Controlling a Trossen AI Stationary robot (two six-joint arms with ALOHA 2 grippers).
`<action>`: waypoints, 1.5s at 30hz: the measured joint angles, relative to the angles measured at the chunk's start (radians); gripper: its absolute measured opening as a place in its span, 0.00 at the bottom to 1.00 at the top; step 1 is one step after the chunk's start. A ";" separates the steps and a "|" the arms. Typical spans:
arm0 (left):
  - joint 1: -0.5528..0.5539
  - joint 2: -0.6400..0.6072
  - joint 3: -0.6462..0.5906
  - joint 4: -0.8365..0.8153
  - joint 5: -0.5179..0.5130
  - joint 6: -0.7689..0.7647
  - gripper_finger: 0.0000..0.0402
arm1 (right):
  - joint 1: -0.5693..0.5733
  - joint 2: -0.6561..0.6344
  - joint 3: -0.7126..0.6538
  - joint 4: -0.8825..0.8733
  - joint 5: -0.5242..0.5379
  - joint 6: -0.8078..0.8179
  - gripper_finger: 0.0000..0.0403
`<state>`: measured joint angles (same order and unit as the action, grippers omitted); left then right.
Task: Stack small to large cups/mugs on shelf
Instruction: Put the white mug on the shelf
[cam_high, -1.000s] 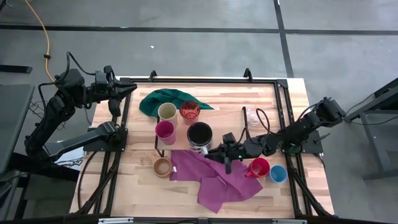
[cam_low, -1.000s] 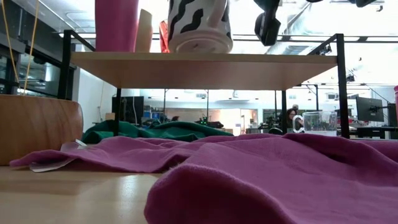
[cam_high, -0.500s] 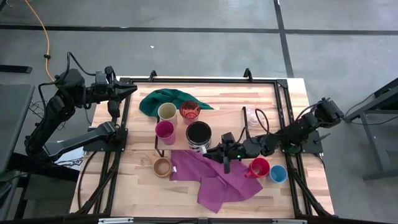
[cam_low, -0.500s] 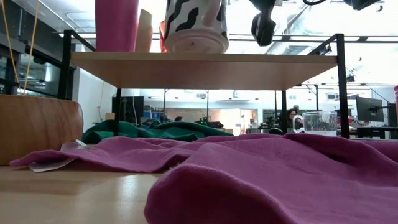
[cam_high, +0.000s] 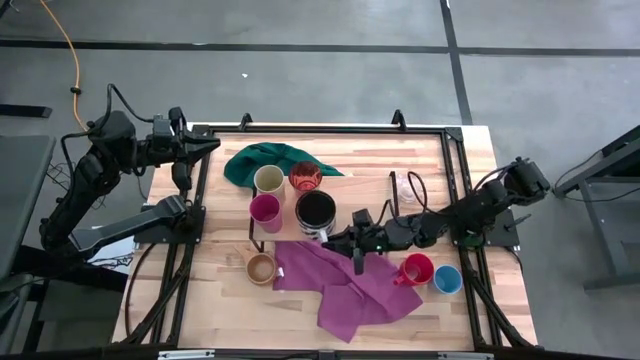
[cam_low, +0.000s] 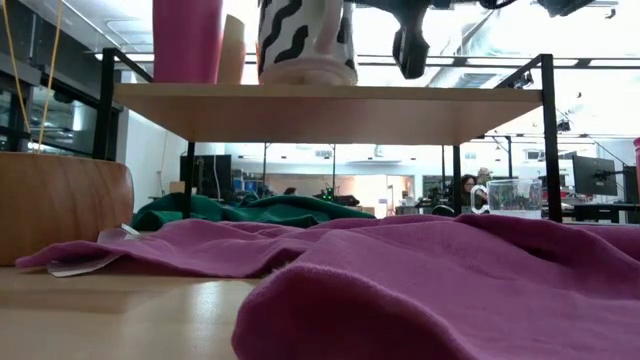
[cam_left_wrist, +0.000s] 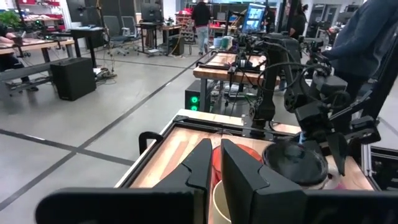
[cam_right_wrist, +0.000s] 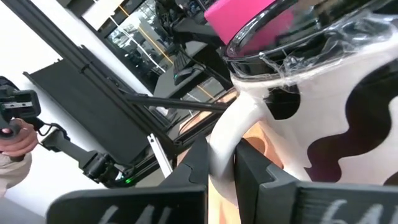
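Note:
I should move the mug closer with my right gripper before letting it go, because a gap of shelf shows between the striped mug (cam_high: 316, 212) and the magenta cup.
The black-and-white striped mug (cam_high: 316, 212) stands upright on the shelf (cam_high: 360, 195), beside the magenta cup (cam_high: 265, 208), the cream cup (cam_high: 268, 180) and the translucent red cup (cam_high: 305, 176). My right gripper (cam_high: 338, 236) is shut on the mug's handle. A tan wooden cup (cam_high: 261, 267), a red handled mug (cam_high: 416, 269) and a blue cup (cam_high: 447, 279) stand on the table. A clear glass (cam_high: 403, 186) stands at the shelf's right end. My left gripper (cam_high: 205, 145) waits part open at the table's far left corner. My right gripper pinches the striped mug's white handle (cam_right_wrist: 222, 155) between its two fingers (cam_right_wrist: 189, 168), one on each side of the loop. The fingers reach in level from the table's right side. The mug (cam_low: 300, 40) stays upright, its base at the shelf board (cam_low: 330, 100).
A purple cloth (cam_high: 345, 285) lies on the table in front of the shelf. A green cloth (cam_high: 265, 160) lies behind it. Black frame rails (cam_high: 455, 180) run along the table's edges. People and workbenches show in the room beyond.
My right gripper has moved a little toward the table's left and far edges, staying shut on the handle. The striped mug has gone with it across the shelf toward the magenta cup, still upright.

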<state>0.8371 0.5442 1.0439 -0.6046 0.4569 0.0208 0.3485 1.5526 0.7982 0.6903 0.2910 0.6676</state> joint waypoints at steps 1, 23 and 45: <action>0.000 -0.001 0.000 0.001 0.003 0.000 0.06 | -0.002 0.011 0.000 0.011 -0.005 0.007 0.02; 0.000 -0.007 0.000 -0.005 0.051 0.009 0.06 | -0.028 0.112 0.072 0.046 -0.038 0.010 0.02; 0.000 -0.007 0.000 -0.005 0.051 0.011 0.06 | -0.067 0.112 0.072 0.040 -0.109 0.013 0.02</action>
<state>0.8371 0.5377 1.0443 -0.6098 0.5076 0.0322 0.2813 1.6646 0.8703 0.7303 0.1824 0.6811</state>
